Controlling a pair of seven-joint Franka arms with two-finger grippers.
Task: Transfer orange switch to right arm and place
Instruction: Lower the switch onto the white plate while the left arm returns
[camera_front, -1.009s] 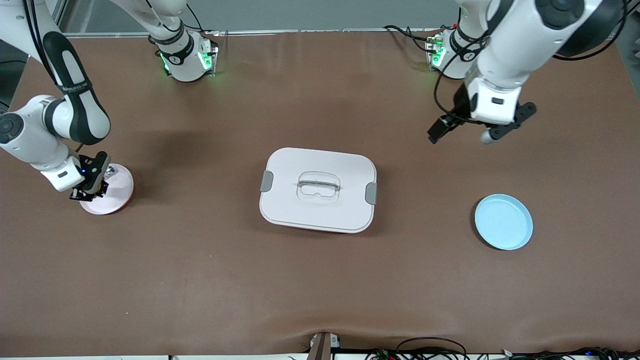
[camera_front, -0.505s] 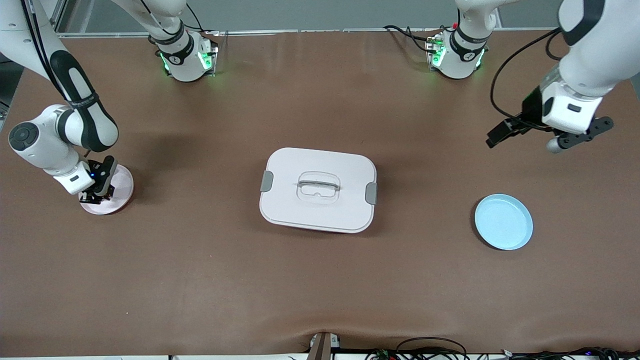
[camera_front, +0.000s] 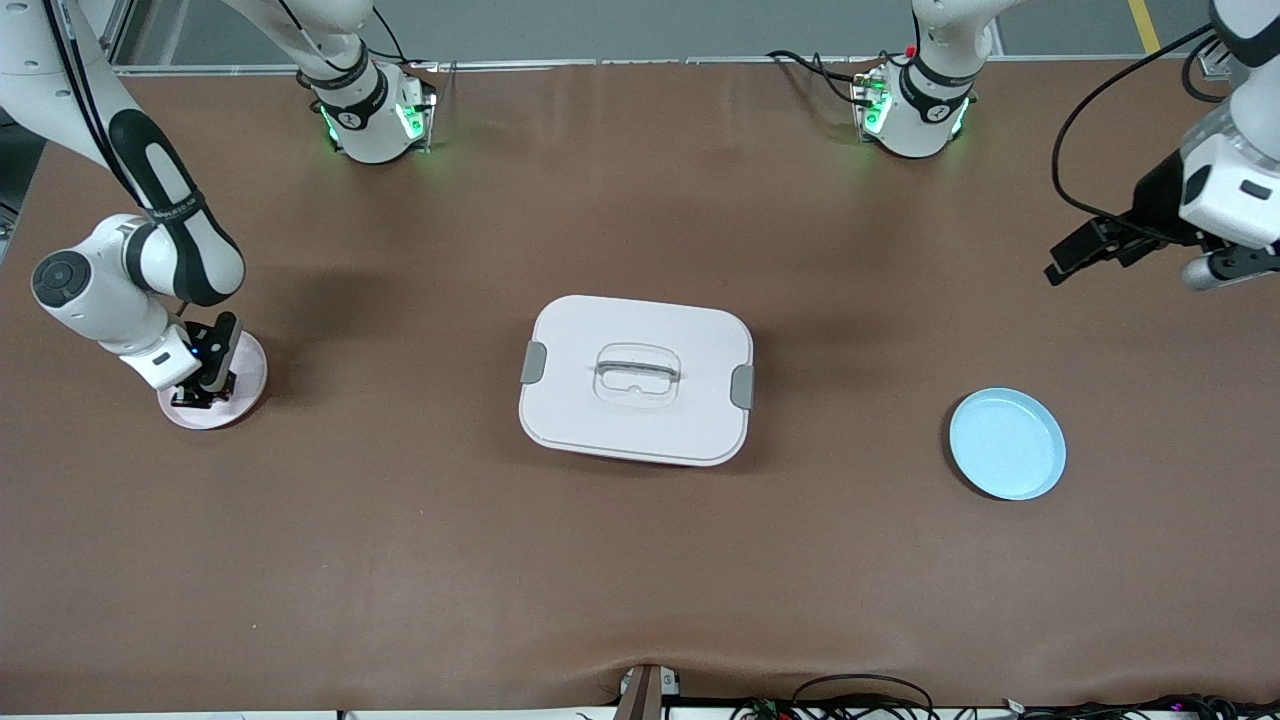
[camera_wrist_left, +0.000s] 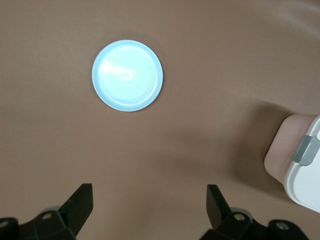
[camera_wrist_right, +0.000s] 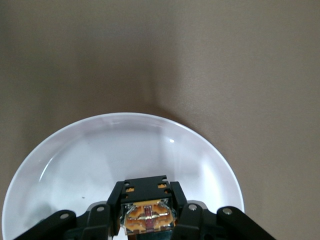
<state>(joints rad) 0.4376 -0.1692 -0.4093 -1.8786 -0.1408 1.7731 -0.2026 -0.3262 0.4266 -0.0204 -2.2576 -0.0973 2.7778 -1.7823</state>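
Note:
I should release the orange switch from my right gripper now. The switch is low over the white plate, inside the plate's rim, so it would rest there.
The orange switch, a small black block with an orange face and metal contacts, sits between the fingers of my right gripper, which is shut on it. That gripper is low over the pale pink plate at the right arm's end of the table. In the right wrist view the plate fills the space under the switch; whether the switch touches it I cannot tell. My left gripper hangs open and holds nothing, high over the left arm's end of the table, with both fingers spread wide in the left wrist view.
A white lidded box with grey clips stands mid-table; its corner shows in the left wrist view. A light blue plate lies toward the left arm's end, nearer the front camera than the left gripper, also in its wrist view.
The left arm has swung from near the middle out to its own end of the table, gripper still open. The right gripper has sunk lower onto the pink plate with the switch.

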